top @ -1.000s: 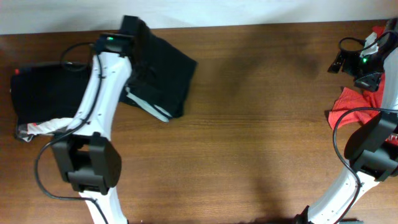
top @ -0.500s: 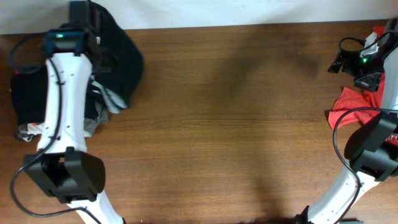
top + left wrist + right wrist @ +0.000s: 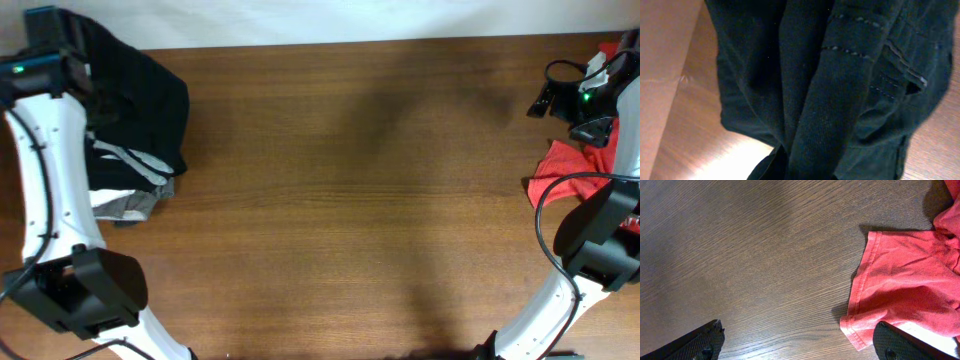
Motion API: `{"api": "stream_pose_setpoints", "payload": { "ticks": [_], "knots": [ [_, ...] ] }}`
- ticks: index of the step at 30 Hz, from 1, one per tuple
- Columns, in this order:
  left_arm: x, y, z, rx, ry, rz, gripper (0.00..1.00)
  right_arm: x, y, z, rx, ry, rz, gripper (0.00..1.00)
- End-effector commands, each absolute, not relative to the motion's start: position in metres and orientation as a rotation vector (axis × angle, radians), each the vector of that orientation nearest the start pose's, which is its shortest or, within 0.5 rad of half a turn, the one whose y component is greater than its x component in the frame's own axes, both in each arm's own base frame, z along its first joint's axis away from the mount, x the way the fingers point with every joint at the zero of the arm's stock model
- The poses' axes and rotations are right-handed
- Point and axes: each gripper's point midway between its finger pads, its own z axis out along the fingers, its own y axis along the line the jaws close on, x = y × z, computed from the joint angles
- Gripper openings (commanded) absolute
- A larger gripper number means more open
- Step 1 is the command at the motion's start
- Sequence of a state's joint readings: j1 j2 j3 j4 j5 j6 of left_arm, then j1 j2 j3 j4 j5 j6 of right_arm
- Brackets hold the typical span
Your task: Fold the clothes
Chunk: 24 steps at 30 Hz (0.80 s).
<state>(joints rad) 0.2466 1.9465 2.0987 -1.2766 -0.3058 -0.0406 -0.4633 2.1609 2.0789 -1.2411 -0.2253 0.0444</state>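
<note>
The black garment (image 3: 145, 95) hangs in loose folds above the grey piece and would drop bunched if I opened now. My left gripper needs to keep holding it and move about 7 cm to the left and about 3 cm back toward my base first, then let go.
A large black garment (image 3: 145, 95) of the clothes hangs bunched at the far left of the table. My left gripper (image 3: 58, 28) is shut on its top edge. In the left wrist view the black garment (image 3: 840, 90) fills the frame in loose vertical folds and hides the fingers at the bottom edge. Under it lies a grey piece with a white stripe (image 3: 135, 188). A red-orange garment (image 3: 565, 170) lies crumpled at the right edge. My right gripper (image 3: 802, 347) stands open over bare wood, and the red-orange garment's hem (image 3: 905, 285) lies just inside its right finger (image 3: 900, 345).
The brown wooden table (image 3: 380, 200) stretches between the two arms. The white far edge (image 3: 350, 20) runs along the top. The right arm's base (image 3: 453, 358) stands at the right front and the left arm's base (image 3: 85, 290) at the left front.
My left arm has swung to the left with the black garment, from left of centre to the far left corner over the grey striped piece. The right arm has not moved.
</note>
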Motion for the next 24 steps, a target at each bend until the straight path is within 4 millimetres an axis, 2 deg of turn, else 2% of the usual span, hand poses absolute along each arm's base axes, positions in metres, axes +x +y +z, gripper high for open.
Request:
{"api": "stream_pose_setpoints", "payload": {
  "ticks": [1, 7, 11, 12, 15, 21, 24],
  "knots": [
    [0.413, 0.188, 0.273, -0.552, 2.558, 0.500, 0.01, 0.444, -0.180, 0.157, 0.652, 2.723, 0.220, 0.99],
    [0.397, 0.221, 0.273, -0.659, 2.543, 0.526, 0.01, 0.444, -0.180, 0.157, 0.653, 2.723, 0.220, 0.99],
    [0.394, 0.227, 0.270, -0.687, 2.543, 0.450, 0.05, 0.444, -0.180, 0.157, 0.653, 2.723, 0.220, 0.99],
    [0.394, 0.227, 0.269, -0.690, 2.544, 0.425, 0.09, 0.444, -0.180, 0.157, 0.653, 2.723, 0.219, 0.99],
    [0.392, 0.232, 0.267, -0.706, 2.545, 0.418, 0.33, 0.444, -0.180, 0.157, 0.653, 2.723, 0.220, 0.99],
    [0.382, 0.252, 0.260, -0.772, 2.546, 0.444, 0.36, 0.444, -0.180, 0.157, 0.653, 2.723, 0.219, 0.99],
    [0.383, 0.254, 0.257, -0.812, 2.531, 0.362, 0.49, 0.444, -0.180, 0.157, 0.653, 2.723, 0.220, 0.99]
  ]
}}
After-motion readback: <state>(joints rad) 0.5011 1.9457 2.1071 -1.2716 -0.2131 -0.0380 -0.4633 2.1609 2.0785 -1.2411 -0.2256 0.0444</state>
